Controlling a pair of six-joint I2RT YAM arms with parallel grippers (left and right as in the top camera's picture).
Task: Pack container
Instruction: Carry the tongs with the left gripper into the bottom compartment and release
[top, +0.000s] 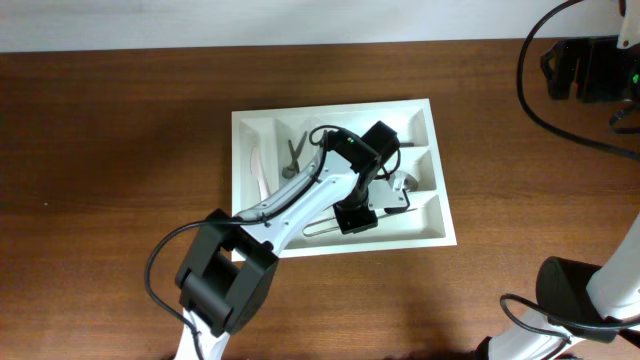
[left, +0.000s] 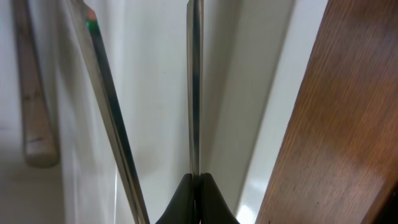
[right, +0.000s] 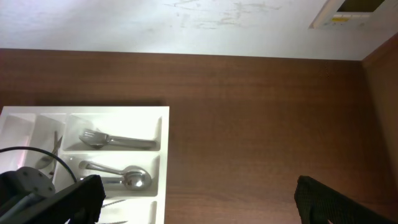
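Observation:
The thin metal piece is low inside the sides of the tray's front long section and would end in that section, so the left gripper should open.
The white cutlery tray (top: 243, 128) lies mid-table, and my left arm reaches over it. My left gripper (top: 346, 221) is low in the tray's front long compartment. In the left wrist view its jaws (left: 199, 186) are shut on a thin metal strip (left: 194, 93) seen edge-on, with the tray wall (left: 280, 93) beside it. A second metal strip (left: 106, 112) slants to its left. My right gripper (right: 208, 205) is open and empty over bare wood right of the tray (right: 165, 155). It is at the back right of the overhead view.
A fork (right: 118, 140) lies in the far long compartment and spoons (right: 124, 177) in the middle one. A dark utensil (top: 293, 155) lies in a narrow compartment, a pale one (top: 257, 170) in the leftmost. Black equipment with cables (top: 585, 65) sits at the back right.

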